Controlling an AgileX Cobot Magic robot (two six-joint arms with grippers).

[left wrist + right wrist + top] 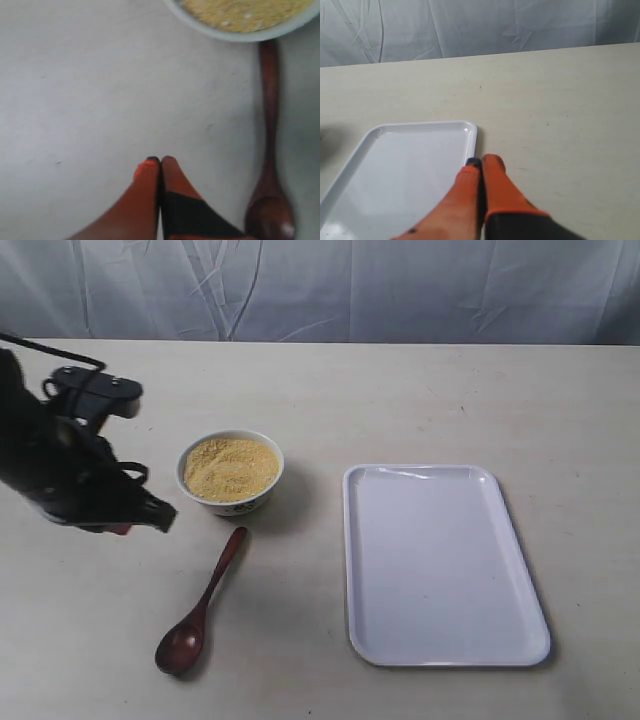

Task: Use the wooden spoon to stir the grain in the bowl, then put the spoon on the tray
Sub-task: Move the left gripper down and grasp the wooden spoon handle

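Note:
The left gripper next needs to pick up the wooden spoon by its long handle point(223, 565), so that it can stir the grain point(230, 466) in the bowl.
A small white bowl point(231, 472) holding yellow-tan grain point(230, 466) stands left of centre on the table. The dark reddish-brown wooden spoon point(199, 604) lies flat just in front of it, handle toward the bowl, oval end nearer the front edge. The large white tray point(438, 562) lies empty to the right. My left gripper point(158, 513) hovers to the left of the bowl and spoon, shut on nothing. In the left wrist view the gripper point(160, 161) is beside the spoon point(270, 165), the bowl point(235, 34) beyond. My right gripper point(482, 162) is shut, held back in front of the tray point(472, 137).
A pale beige table point(420, 400) carries everything, and a wrinkled grey-white cloth backdrop point(330, 285) hangs behind its far edge. The right arm does not show in the exterior view.

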